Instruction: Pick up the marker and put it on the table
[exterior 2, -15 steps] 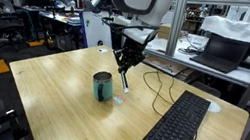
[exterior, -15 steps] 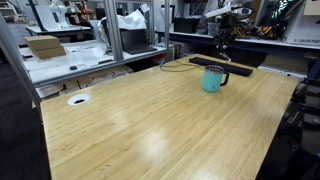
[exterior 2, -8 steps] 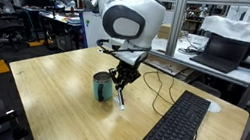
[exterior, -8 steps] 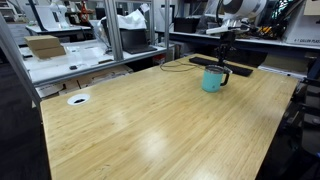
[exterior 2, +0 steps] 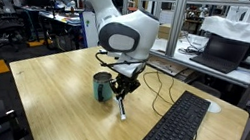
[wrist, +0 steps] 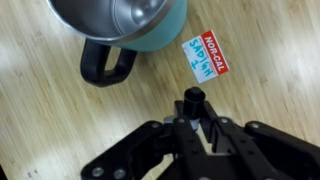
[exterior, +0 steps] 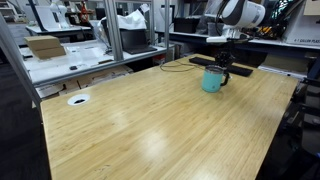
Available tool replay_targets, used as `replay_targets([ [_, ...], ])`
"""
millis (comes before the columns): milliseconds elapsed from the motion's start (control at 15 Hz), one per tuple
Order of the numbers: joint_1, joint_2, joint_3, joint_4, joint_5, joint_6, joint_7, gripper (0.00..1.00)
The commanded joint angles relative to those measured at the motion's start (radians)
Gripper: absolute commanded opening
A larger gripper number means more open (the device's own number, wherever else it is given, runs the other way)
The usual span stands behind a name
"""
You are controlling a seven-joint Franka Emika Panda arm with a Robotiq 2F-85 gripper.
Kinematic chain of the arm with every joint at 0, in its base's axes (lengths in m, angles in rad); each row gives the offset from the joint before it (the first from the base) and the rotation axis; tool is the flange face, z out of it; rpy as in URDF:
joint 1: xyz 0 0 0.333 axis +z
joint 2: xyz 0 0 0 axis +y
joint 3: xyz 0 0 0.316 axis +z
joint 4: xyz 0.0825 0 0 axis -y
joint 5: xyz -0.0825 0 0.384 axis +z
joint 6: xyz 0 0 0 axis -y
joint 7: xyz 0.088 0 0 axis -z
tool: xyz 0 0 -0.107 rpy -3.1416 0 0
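The marker [exterior 2: 122, 105] would end up flat on the tabletop between the mug and the keyboard, so the robot's gripper needs to open.
My gripper [exterior 2: 122, 88] is shut on the marker [exterior 2: 122, 105], which hangs tip-down from the jaws over the bamboo-grain table [exterior 2: 50, 94], just beside a teal mug [exterior 2: 103, 88] with a black handle. In the wrist view the marker [wrist: 193, 99] shows end-on as a black round cap between the closed fingers [wrist: 197, 125], with the mug [wrist: 130, 20] above it. In an exterior view the gripper [exterior: 224, 68] is low beside the mug [exterior: 211, 81] at the table's [exterior: 150, 125] far end. I cannot tell whether the marker tip touches the wood.
A black keyboard [exterior 2: 174, 129] lies on the table near the gripper, with a cable [exterior 2: 159, 80] behind it. A small red, white and blue label [wrist: 205, 57] lies by the mug. The white-ringed cable hole [exterior: 78, 99] is at the far corner. White workbenches [exterior: 70, 60] surround the table.
The gripper has come down with the marker from above the table to just beside the mug. The mug and keyboard have not moved.
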Motion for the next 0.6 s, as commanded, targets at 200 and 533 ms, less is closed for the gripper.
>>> replay_targets([
  [200, -0.013, -0.013, 0.034, -0.013, 0.022, 0.037, -0.001, 0.56],
  [533, -0.016, -0.068, 0.044, -0.042, 0.026, 0.056, -0.019, 0.93],
])
